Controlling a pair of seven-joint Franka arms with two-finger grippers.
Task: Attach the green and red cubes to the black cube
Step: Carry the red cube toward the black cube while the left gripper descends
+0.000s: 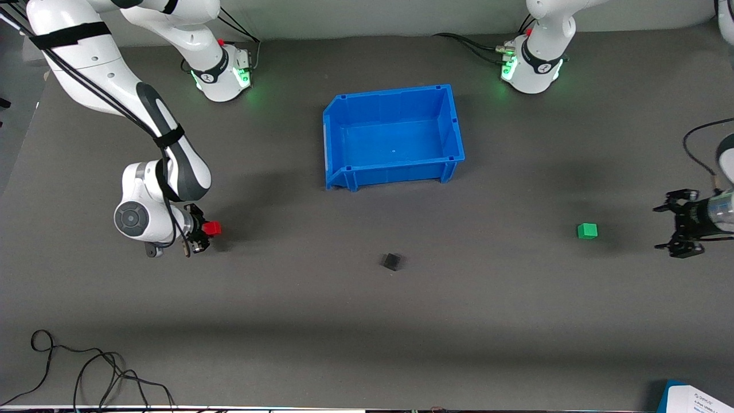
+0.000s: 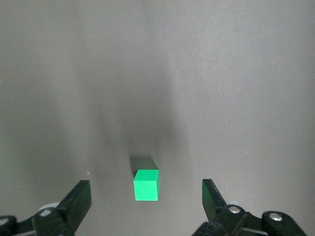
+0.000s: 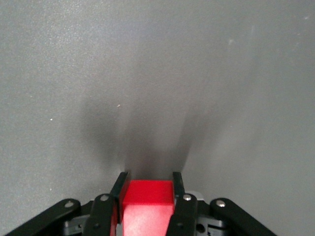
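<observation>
Next, my left gripper grabs the green cube (image 1: pixel 587 230) by its two opposite sides to attach it to the black cube (image 1: pixel 392 261).
The red cube (image 1: pixel 211 228) sits low at the right arm's end of the table, and my right gripper (image 1: pixel 206 230) is shut on it; in the right wrist view the red cube (image 3: pixel 147 192) fills the gap between the two black fingers (image 3: pixel 119 186). The black cube (image 1: pixel 392 261) lies alone near the table's middle, nearer to the front camera than the blue bin. The green cube (image 1: pixel 587 230) rests toward the left arm's end. My left gripper (image 1: pixel 665 228) is open beside it, apart from it; in the left wrist view the green cube (image 2: pixel 146 185) lies ahead of the gripper (image 2: pixel 146 196), between its spread fingers.
A blue bin (image 1: pixel 453 123) stands open in the middle of the table, toward the robots' bases. Loose black cables (image 1: pixel 86 367) lie near the front edge at the right arm's end. A blue-and-white card (image 1: pixel 697 398) shows at the front corner by the left arm's end.
</observation>
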